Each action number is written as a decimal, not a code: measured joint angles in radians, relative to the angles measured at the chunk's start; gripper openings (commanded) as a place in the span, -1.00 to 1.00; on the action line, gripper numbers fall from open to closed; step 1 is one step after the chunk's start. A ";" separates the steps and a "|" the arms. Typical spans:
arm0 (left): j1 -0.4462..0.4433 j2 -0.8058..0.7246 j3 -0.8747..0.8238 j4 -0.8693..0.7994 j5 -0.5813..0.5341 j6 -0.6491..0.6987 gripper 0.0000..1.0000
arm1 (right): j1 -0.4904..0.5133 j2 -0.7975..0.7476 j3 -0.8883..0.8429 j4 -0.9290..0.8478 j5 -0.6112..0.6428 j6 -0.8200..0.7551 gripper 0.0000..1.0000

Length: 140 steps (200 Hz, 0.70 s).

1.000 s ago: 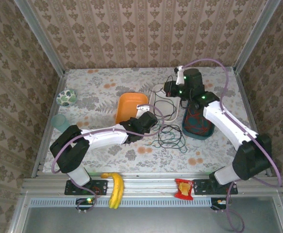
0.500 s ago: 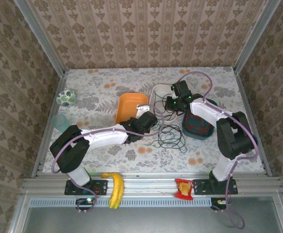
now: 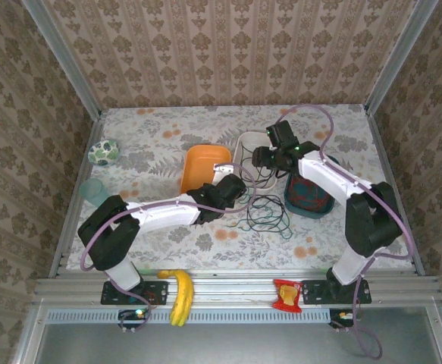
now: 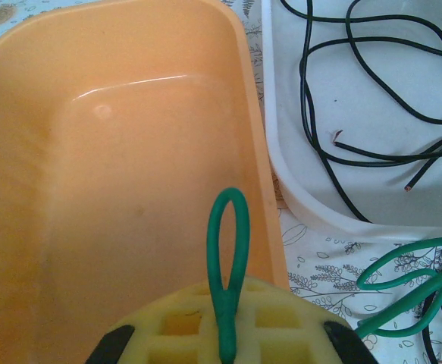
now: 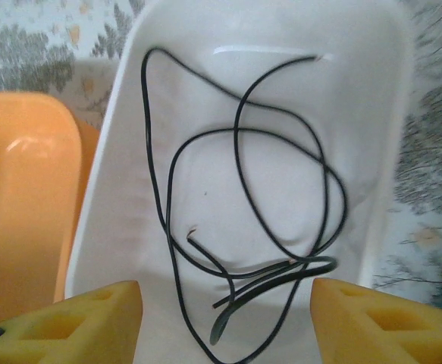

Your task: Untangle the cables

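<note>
Next, my right gripper will leave the white tray and grab a black cable from the tangle on the table to untangle it from the green cable.
My left gripper [image 3: 233, 189] sits at the near corner of the orange bin [image 3: 203, 167] and is shut on a green cable loop [image 4: 229, 243], which sticks up between its yellow pads [image 4: 183, 326]. More green cable [image 4: 412, 279] trails to a tangle of green and black cables [image 3: 267, 213] on the table. My right gripper [image 3: 260, 158] hovers open over the white tray [image 5: 130, 152]. A loose black cable [image 5: 243, 197] lies in that tray, between and beyond the pads [image 5: 84, 318], touching neither.
A dark teal bowl [image 3: 309, 196] stands right of the tangle. A patterned bowl [image 3: 103, 152] and a teal cup [image 3: 93, 189] sit at the left edge. A banana [image 3: 177, 296] and a red packet [image 3: 286, 294] lie on the front rail.
The right arm has folded in and brought its gripper down over the white tray, then slightly left. The left arm has stayed put, holding the green loop.
</note>
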 measured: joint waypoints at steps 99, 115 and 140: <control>0.000 0.000 0.000 0.001 0.000 0.000 -1.00 | 0.077 -0.397 -0.390 -0.083 -0.098 0.015 -0.05; 0.000 0.000 0.000 0.002 0.000 0.000 -1.00 | 0.096 -0.405 -0.439 -0.090 -0.141 0.017 -0.15; 0.000 0.000 0.000 0.001 0.000 0.000 -1.00 | 0.127 -0.383 -0.470 -0.085 -0.219 -0.008 -0.20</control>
